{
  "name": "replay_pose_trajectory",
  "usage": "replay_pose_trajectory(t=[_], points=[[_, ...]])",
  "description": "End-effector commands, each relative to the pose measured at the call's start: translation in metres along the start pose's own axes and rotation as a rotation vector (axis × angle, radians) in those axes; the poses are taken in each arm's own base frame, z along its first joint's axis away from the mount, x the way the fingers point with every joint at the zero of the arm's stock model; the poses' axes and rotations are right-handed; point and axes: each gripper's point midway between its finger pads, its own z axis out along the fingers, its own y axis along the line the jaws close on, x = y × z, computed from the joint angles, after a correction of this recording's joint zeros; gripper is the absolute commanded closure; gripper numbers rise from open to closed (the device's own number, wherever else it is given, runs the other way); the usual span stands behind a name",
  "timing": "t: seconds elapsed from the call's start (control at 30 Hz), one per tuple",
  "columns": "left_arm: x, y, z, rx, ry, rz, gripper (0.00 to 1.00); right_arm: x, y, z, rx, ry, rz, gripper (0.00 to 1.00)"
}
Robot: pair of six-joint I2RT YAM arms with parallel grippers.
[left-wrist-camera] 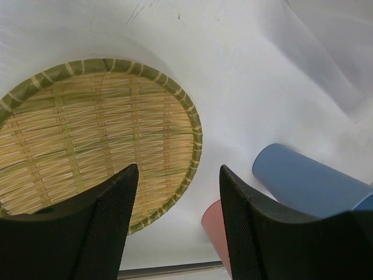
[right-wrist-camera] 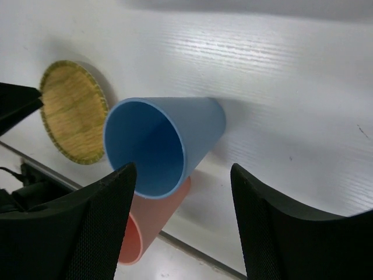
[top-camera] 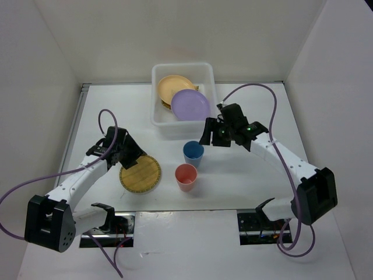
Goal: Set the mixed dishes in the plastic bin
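The blue cup is standing on the tabletop, and my right gripper's fingers are wide apart near its rim (top-camera: 202, 147) (right-wrist-camera: 183, 158). The blue cup would stay there if I lifted my right gripper now.
The plastic bin (top-camera: 156, 76) stands at the back centre and holds a pale orange plate (top-camera: 173, 86) with a lavender plate (top-camera: 191, 105) leaning on it. A straw-coloured edge (top-camera: 165, 104) shows under them. A woven plate (top-camera: 140, 174) lies on the table, also in the left wrist view (left-wrist-camera: 87, 134). A blue cup (top-camera: 193, 153) and a red cup (top-camera: 186, 177) stand upright beside it. My left gripper (top-camera: 134, 156) is open and empty over the woven plate's edge (left-wrist-camera: 178, 170). My right gripper (top-camera: 213, 137) is open and empty just above the blue cup (right-wrist-camera: 157, 140).
White walls close in the table on the left, back and right. The red cup (right-wrist-camera: 145, 227) stands right behind the blue one in the right wrist view. Purple cables loop off both arms. The table's near edge (left-wrist-camera: 163, 269) runs close to the red cup.
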Motion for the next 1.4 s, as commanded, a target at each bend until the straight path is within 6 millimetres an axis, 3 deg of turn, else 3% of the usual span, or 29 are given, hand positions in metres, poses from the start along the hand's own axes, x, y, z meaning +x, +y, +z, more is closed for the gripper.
replay_pose_trajectory(t=[0.0,0.47,0.57,0.6,0.67,0.77,0.9,0.93,1.0,1.1,1.23,1.37], points=[[-0.003,-0.009,-0.002,0.035,-0.002,0.041,0.35,0.009,-0.006,0.014,0.07,0.028,-0.04,0.3],[-0.008,-0.002,-0.004,0.034,-0.022,0.038,0.35,0.026,-0.014,0.042,0.231,0.059,-0.071,0.57],[-0.008,-0.002,-0.004,0.034,-0.022,0.038,0.35,0.027,-0.017,0.047,0.268,0.06,-0.075,0.71],[-0.008,-0.002,-0.004,0.034,-0.022,0.038,0.35,0.027,-0.02,0.046,0.284,0.06,-0.077,0.84],[-0.008,-0.002,-0.004,0.034,-0.022,0.047,0.33,0.023,-0.02,0.042,0.308,0.044,-0.079,0.95],[-0.009,0.001,-0.004,0.031,-0.027,0.039,0.33,0.011,-0.024,0.027,0.367,0.014,-0.086,0.99],[-0.012,0.002,-0.006,0.035,-0.038,0.041,0.33,-0.021,-0.008,-0.017,0.371,-0.069,-0.112,0.99],[-0.012,0.002,-0.006,0.034,-0.038,0.05,0.33,-0.041,0.01,-0.035,0.329,-0.128,-0.105,0.99],[-0.012,0.002,-0.006,0.034,-0.038,0.05,0.33,-0.064,0.019,-0.056,0.307,-0.183,-0.109,0.99],[-0.013,0.003,-0.006,0.037,-0.036,0.052,0.32,-0.117,0.042,-0.09,0.234,-0.321,-0.119,0.99],[-0.012,0.002,-0.007,0.043,-0.029,0.052,0.32,-0.17,0.042,-0.087,0.245,-0.401,-0.117,0.99],[-0.012,0.001,-0.011,0.05,-0.034,0.053,0.32,-0.207,0.022,-0.046,0.286,-0.38,-0.096,0.99]])
